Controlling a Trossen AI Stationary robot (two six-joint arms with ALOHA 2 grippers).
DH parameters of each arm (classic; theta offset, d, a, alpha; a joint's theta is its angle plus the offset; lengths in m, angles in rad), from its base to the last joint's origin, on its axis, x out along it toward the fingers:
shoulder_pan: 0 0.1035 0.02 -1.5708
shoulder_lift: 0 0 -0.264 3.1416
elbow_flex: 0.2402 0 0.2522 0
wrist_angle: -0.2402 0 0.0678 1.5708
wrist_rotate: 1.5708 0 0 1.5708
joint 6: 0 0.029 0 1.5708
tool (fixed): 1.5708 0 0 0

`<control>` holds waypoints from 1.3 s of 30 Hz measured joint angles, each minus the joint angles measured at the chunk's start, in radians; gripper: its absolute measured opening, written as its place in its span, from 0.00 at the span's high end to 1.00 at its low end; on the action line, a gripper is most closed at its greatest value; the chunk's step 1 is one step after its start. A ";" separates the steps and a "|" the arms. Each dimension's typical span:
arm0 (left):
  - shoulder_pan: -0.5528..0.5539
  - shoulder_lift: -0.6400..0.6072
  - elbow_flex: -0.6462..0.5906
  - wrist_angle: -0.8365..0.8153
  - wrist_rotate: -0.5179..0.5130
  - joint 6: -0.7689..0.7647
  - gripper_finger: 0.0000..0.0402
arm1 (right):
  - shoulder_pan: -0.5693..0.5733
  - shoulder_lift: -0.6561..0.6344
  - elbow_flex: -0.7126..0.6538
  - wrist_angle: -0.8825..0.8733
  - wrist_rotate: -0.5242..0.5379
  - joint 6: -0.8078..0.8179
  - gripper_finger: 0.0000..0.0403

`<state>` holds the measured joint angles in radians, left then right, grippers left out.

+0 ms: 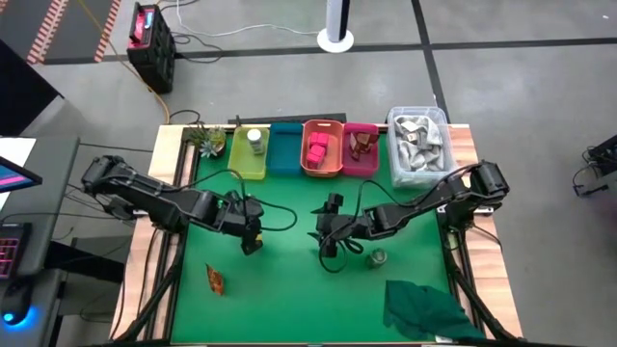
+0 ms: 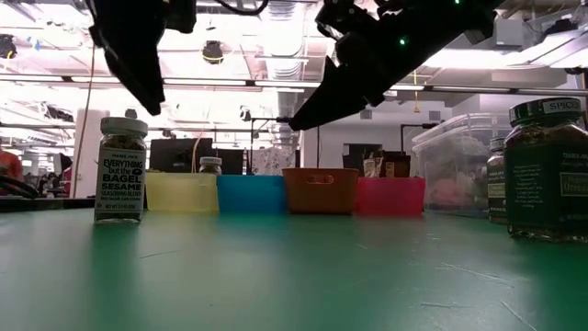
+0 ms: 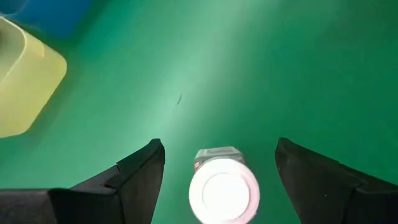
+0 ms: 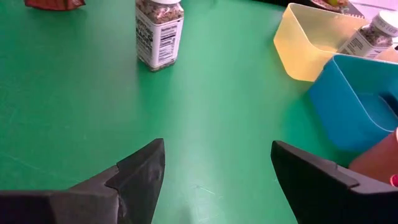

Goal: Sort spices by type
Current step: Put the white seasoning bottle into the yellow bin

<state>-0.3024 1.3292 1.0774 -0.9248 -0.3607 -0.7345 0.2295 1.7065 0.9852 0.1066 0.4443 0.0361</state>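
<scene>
My left gripper grabs the jar by its body, below the white cap, next, to sort the jar with its match.
A white-capped jar stands upright on its base on the green mat; it also shows in the low view. My left gripper is open and hovers above it, one finger on either side, touching nothing. My right gripper is open and empty above the mat's middle. A round green jar stands to its right. A brown-orange piece lies at the near left. Another white-capped jar stands in the yellow bin.
Along the far edge stand a blue bin, an orange bin with pink-red cubes, a pink bin with brown pieces, and a clear tub of grey packets. A dark green cloth lies at the near right.
</scene>
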 joint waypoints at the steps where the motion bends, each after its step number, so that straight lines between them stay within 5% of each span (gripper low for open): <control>1: -0.004 -0.001 -0.013 0.012 0.000 -0.012 0.27 | 0.000 0.000 0.000 0.000 0.000 -0.003 0.20; 28: 0.002 0.000 -0.214 0.163 0.104 -0.025 0.28 | 0.014 0.000 0.000 0.006 -0.002 -0.010 0.20; 36: 0.010 -0.001 -0.232 0.203 0.102 0.041 0.52 | 0.013 0.000 0.000 0.011 -0.002 -0.010 0.20; 39: 0.040 -0.007 -0.229 0.197 0.129 0.076 0.53 | 0.013 0.000 0.000 0.019 -0.002 -0.010 0.20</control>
<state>-0.2625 1.3223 0.8485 -0.7276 -0.2320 -0.6582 0.2420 1.7065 0.9852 0.1260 0.4427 0.0262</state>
